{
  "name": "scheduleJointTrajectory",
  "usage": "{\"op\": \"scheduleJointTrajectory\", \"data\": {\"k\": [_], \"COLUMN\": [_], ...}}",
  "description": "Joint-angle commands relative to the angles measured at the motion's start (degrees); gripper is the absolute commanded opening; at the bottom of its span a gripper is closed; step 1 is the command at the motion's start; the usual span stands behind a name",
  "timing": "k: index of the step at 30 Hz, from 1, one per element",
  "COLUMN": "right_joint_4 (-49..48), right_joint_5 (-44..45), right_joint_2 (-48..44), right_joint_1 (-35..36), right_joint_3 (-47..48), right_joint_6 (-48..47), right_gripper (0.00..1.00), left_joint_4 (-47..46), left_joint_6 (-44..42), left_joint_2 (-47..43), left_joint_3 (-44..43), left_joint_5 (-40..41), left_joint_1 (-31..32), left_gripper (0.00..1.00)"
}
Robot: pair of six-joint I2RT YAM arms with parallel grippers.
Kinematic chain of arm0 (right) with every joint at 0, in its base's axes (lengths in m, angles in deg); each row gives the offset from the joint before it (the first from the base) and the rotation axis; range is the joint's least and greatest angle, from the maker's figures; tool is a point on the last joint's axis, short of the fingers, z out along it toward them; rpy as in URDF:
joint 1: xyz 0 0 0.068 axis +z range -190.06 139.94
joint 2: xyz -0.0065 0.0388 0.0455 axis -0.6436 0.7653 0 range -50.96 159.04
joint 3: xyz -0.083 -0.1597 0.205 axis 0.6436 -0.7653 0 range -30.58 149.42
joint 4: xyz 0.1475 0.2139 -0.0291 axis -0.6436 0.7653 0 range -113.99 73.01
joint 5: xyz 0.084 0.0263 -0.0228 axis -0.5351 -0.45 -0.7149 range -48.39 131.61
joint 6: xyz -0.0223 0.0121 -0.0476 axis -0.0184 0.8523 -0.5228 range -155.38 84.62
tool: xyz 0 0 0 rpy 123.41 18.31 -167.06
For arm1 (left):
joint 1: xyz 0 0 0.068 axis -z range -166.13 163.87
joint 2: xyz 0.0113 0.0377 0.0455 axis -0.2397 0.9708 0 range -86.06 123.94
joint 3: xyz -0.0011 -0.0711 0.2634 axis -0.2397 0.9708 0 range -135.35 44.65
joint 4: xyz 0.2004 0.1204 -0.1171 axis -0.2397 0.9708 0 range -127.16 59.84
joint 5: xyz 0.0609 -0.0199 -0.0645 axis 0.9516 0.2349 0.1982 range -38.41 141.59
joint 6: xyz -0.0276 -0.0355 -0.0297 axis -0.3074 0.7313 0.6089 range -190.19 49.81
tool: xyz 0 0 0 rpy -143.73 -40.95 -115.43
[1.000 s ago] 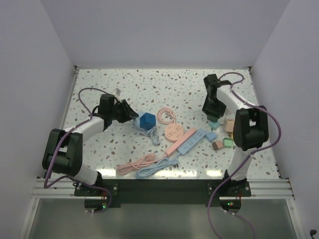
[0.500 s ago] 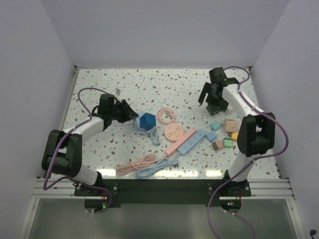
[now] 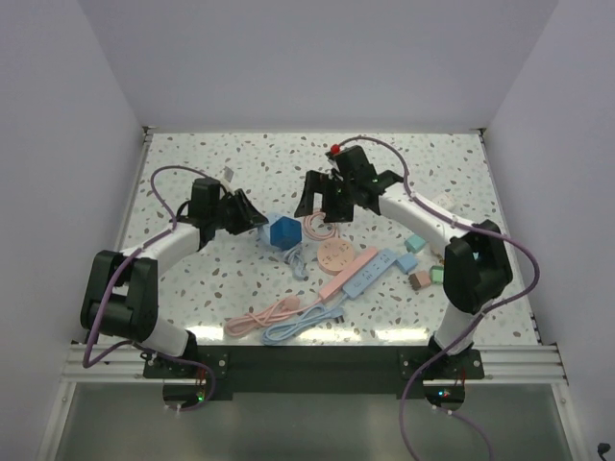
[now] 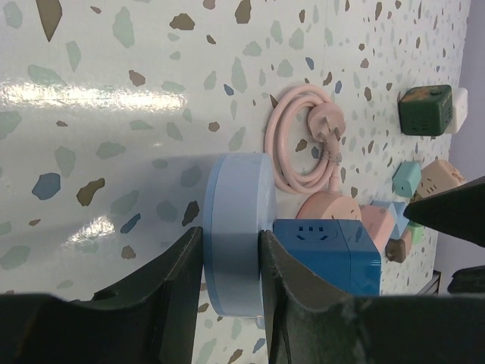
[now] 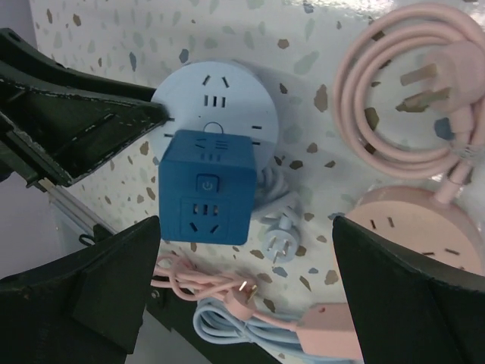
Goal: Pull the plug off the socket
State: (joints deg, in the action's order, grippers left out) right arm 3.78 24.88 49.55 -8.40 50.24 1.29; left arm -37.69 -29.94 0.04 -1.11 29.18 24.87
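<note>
The dark blue cube plug has opposite sides that my right gripper will grab it across next, and the socket stays held in my left gripper. My right gripper will then pull the plug off.
A dark blue cube plug sits plugged into the face of a light-blue round socket. My left gripper is shut on the rim of that socket, one finger on each side, and it shows in the top view at the cube's left. In the right wrist view the cube stands on the round socket, with the left fingers reaching in from the left. My right gripper hangs above with its jaws wide open and nothing between them; in the top view it is right of the cube.
A coiled pink cable and a pink round socket lie right of the cube. Pink and blue power strips lie in front, with bundled cables. Small cube adapters sit at the right. A loose light-blue plug lies by the cube.
My right arm has swung from the back right of the table leftward to above the blue cube, and its jaws have opened wide. The left arm has kept its hold and place.
</note>
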Motion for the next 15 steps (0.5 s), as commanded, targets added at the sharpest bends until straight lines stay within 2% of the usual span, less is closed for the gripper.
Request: {"op": "scheduleJointTrajectory", "data": {"k": [1, 3, 7, 11, 15], "right_joint_4": [-4.39, -4.04, 3.15, 3.08, 3.87], "right_joint_5": [-3.92, -3.23, 0.72, 0.65, 0.47], "right_joint_2": [2.32, 4.86, 9.87, 11.81, 13.48], "right_joint_1": [1.73, 3.40, 6.30, 8.67, 10.09], "right_joint_3": [4.42, 5.75, 12.33, 13.14, 13.40], "right_joint_6": [1.83, 2.09, 0.86, 0.69, 1.21], "right_gripper": [0.99, 0.99, 0.99, 0.99, 0.90], "left_joint_4": [-2.36, -2.36, -2.36, -2.63, -2.98], "left_joint_6": [-0.35, -0.17, 0.00, 0.70, 0.97], "left_joint_2": [-2.87, -3.22, -3.66, -4.02, -4.10], "left_joint_3": [-2.58, -2.50, -2.41, -2.41, -2.41], "left_joint_5": [-2.37, -2.37, -2.46, -2.72, -2.99], "left_joint_1": [-0.19, -0.19, -0.19, -0.19, -0.19], "left_gripper": [0.00, 0.00, 0.00, 0.00, 0.00]}}
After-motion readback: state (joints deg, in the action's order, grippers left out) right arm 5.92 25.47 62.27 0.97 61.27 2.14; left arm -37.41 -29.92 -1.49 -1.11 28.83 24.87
